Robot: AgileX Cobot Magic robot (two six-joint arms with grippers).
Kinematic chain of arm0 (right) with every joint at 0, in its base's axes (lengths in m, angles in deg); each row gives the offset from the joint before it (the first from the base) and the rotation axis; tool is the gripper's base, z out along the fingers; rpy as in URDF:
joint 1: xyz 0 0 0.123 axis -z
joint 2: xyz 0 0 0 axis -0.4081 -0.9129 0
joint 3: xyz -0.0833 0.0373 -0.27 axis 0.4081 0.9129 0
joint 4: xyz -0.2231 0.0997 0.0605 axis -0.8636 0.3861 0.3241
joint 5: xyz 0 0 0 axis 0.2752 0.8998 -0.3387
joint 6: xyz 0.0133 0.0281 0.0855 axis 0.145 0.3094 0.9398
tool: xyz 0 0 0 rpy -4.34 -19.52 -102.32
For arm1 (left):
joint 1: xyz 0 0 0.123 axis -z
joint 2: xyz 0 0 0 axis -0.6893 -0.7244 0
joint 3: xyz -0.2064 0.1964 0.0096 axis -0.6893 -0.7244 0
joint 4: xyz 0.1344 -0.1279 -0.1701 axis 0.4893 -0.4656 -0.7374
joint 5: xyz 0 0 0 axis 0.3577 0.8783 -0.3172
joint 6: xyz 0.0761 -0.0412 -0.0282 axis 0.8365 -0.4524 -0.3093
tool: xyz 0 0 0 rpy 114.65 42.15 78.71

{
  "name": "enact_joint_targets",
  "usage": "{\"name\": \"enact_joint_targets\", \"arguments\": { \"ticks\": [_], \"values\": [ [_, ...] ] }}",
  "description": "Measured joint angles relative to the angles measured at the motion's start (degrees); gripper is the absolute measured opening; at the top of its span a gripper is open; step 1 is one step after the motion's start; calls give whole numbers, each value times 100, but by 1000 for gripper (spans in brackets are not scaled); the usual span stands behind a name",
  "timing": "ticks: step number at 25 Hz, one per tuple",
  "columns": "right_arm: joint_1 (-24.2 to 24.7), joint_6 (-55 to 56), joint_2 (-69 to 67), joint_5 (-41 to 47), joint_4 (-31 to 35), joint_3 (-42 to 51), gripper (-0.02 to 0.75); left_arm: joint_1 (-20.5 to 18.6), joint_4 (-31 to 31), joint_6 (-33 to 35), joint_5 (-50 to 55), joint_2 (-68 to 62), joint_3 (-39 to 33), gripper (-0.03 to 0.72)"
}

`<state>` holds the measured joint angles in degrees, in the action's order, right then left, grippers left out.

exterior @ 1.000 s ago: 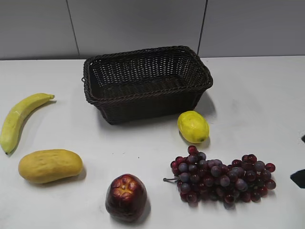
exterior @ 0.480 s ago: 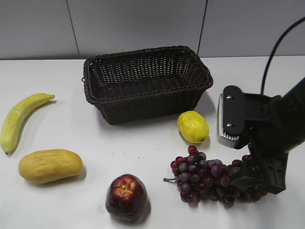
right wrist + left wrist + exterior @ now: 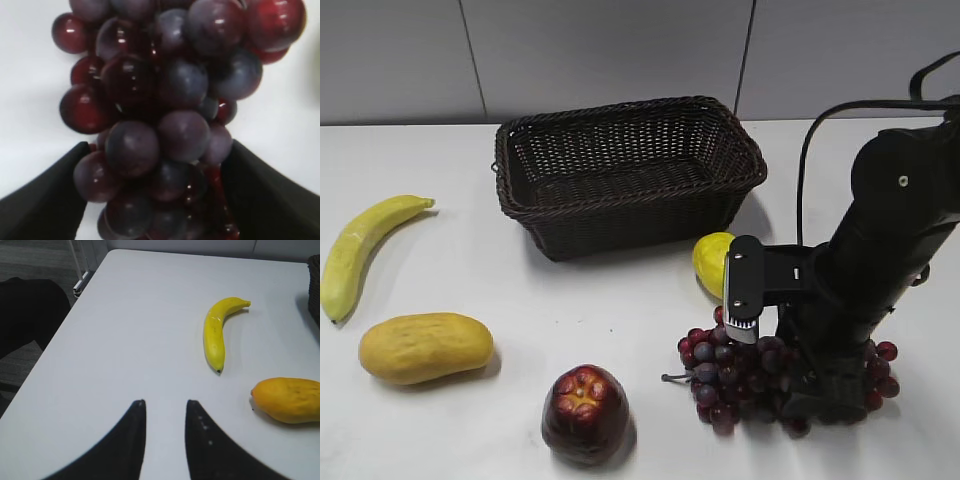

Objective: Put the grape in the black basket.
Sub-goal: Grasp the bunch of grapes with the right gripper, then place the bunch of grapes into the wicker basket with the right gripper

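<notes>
My right gripper should next grab the grape around its narrower middle point(image 3: 157, 145), because both of my fingers fit there.
The grape point(image 3: 720, 365), a bunch of dark red-purple balls with a thin stem, lies on the white table at the front right. My right gripper point(image 3: 820, 395) has come down on its right half. In the right wrist view the grape point(image 3: 165, 100) fills the frame, and the right gripper point(image 3: 155, 160) has a finger on each side of the bunch, spread wide and open. The black basket point(image 3: 620, 195) stands empty at the back centre. My left gripper point(image 3: 164, 402) is open and empty above bare table, out of the exterior view.
A banana point(image 3: 365, 250) and a mango point(image 3: 425, 347) lie at the left. A dark red apple point(image 3: 585, 412) sits left of the grape's stem. A lemon point(image 3: 712, 262) lies between grape and basket, beside the right arm. The left wrist view shows the banana point(image 3: 214, 332) and the mango point(image 3: 290, 400).
My right arm came in from the right, swung left and dropped onto the grape bunch, so its fingers now straddle the bunch. The fruits and basket have not moved.
</notes>
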<state>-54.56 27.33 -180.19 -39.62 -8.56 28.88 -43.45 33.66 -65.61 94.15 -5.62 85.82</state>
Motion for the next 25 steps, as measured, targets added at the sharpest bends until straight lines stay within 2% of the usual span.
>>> {"name": "enact_joint_targets", "arguments": {
  "ticks": [3,5,7,10,11,17,21,25],
  "values": [
    [-11,336,-175,-4,-242,-81,588,0,0,0,0,0,0,217],
    [-11,481,-228,-4,-325,-105,555,0,0,0,0,0,0,217],
    [-17,529,-251,-4,-345,-117,484,0,0,0,0,0,0,217],
    [-17,550,-258,49,-389,-117,286,0,0,0,0,0,0,217],
    [-17,550,-258,83,-403,-118,269,0,0,0,0,0,0,217],
    [-17,617,-252,574,-640,-258,267,0,0,0,0,0,0,217],
    [-17,755,-27,1663,-1149,-640,263,0,0,0,0,0,0,217],
    [-17,765,263,2952,-1767,-1553,255,0,0,0,0,0,0,217]
  ]
}}
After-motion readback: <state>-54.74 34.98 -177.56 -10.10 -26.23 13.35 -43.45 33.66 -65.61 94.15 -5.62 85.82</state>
